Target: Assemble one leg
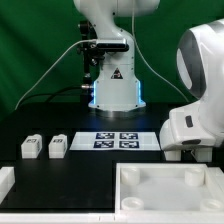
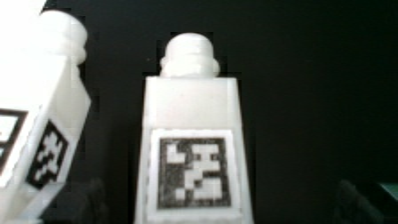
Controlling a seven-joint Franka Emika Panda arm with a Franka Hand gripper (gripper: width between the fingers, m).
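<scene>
My gripper closes next, which would catch the leg, since its open fingers stand at the lower sides of the white leg (image 2: 192, 190).
In the wrist view one leg (image 2: 196, 140) lies close below the camera: a white block with a rounded peg at its far end and a black-and-white tag on its upper face. A second leg (image 2: 45, 110) lies beside it, slightly angled. My gripper (image 2: 199, 208) is over the first leg. Its dark fingers (image 2: 366, 200) show only faintly, wide apart at the leg's sides and not touching it. In the exterior view two other legs (image 1: 31, 147) (image 1: 58, 146) stand at the left. The arm (image 1: 195, 105) hides the gripper there.
The marker board (image 1: 120, 140) lies mid-table in front of the robot base (image 1: 112, 85). A large white tray-like piece with a raised rim (image 1: 165, 192) sits at the front right. A white part (image 1: 5, 182) sits at the front left edge.
</scene>
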